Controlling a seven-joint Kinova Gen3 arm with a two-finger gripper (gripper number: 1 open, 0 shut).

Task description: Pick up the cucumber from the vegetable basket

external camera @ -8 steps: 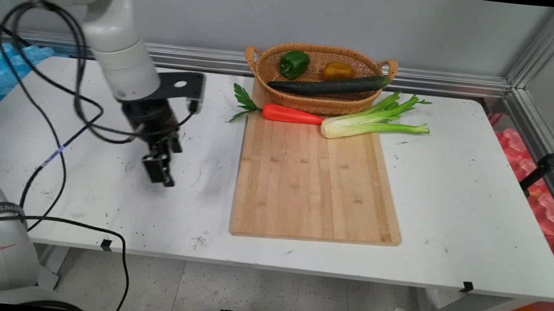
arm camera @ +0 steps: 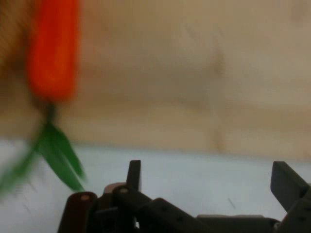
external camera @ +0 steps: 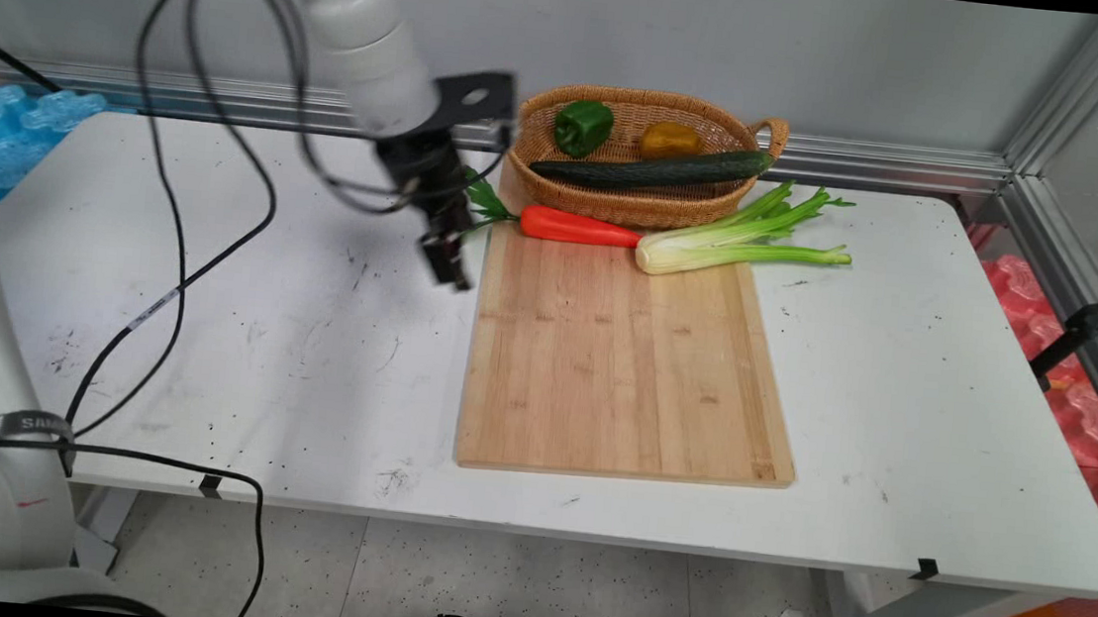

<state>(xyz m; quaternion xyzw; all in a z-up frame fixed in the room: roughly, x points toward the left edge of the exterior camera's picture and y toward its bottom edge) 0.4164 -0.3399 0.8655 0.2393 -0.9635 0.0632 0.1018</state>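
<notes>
I will grab the long cucumber by its middle (external camera: 652, 172) with my gripper next, to lift it out of the wicker basket (external camera: 620, 205).
My black gripper (external camera: 450, 266) hangs over the table just left of the wooden cutting board's (external camera: 624, 365) far left corner. It is nearest to the green leaves of an orange carrot (external camera: 581, 226), which lies across the board's far edge. In the hand view the gripper (arm camera: 210, 177) is open with nothing between its fingers, and the white table shows in the gap. Ahead of it lie the carrot (arm camera: 52, 48) at the upper left and the board (arm camera: 194, 73).
A celery stalk (external camera: 733, 245) lies right of the carrot on the board's far right corner. Behind them a wicker basket (external camera: 617, 207) holds a green pepper (external camera: 583, 126), a yellow vegetable (external camera: 669, 140) and a long cucumber (external camera: 661, 169). Black cables hang from the arm on the left.
The arm has swung to the right and towards the back, from the table's left middle to the board's far left corner beside the carrot's leaves.
</notes>
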